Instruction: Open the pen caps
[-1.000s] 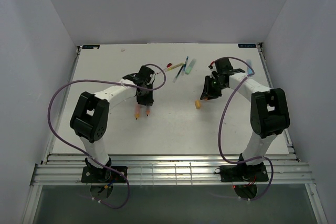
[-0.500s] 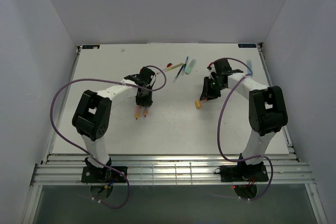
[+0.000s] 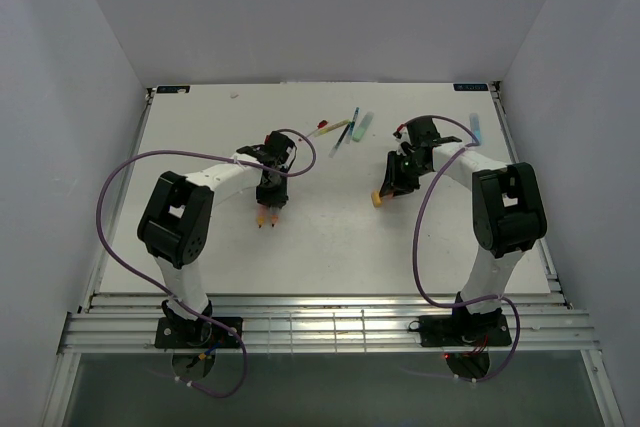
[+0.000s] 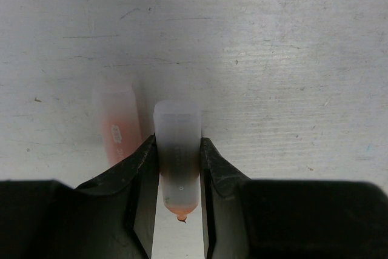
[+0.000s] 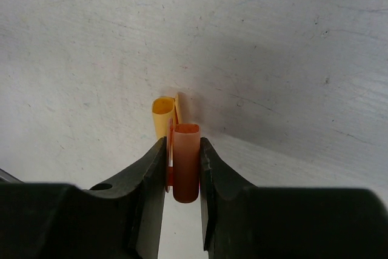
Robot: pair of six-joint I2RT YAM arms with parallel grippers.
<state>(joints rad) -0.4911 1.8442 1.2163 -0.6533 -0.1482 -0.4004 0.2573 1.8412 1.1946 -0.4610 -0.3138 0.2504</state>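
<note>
The stubby orange pen cap (image 5: pixel 186 162) is low over the table beside the yellow-orange cap and would land there, so my right gripper should open.
In the left wrist view my left gripper (image 4: pixel 177 144) is shut on a thick translucent pen barrel (image 4: pixel 177 127) whose bare orange tip points back toward the camera. A second translucent orange barrel (image 4: pixel 116 122) lies on the table just to its left. My right gripper (image 5: pixel 183 147) is shut on a stubby orange pen cap (image 5: pixel 186 162), open end forward. A yellow-orange cap (image 5: pixel 161 115) lies on the table right beside it. From above, the left gripper (image 3: pixel 269 207) hangs left of centre and the right gripper (image 3: pixel 384 190) right of centre, both low over the table.
Several thin pens (image 3: pixel 342 129) and a pale green one (image 3: pixel 364 123) lie in a loose bunch at the back centre. A pale blue pen (image 3: pixel 476 127) rests at the back right. White walls close in the table (image 3: pixel 330 247) on three sides.
The left gripper has drifted a little to the left with its barrel. The right gripper has stayed almost in place, still holding the cap.
</note>
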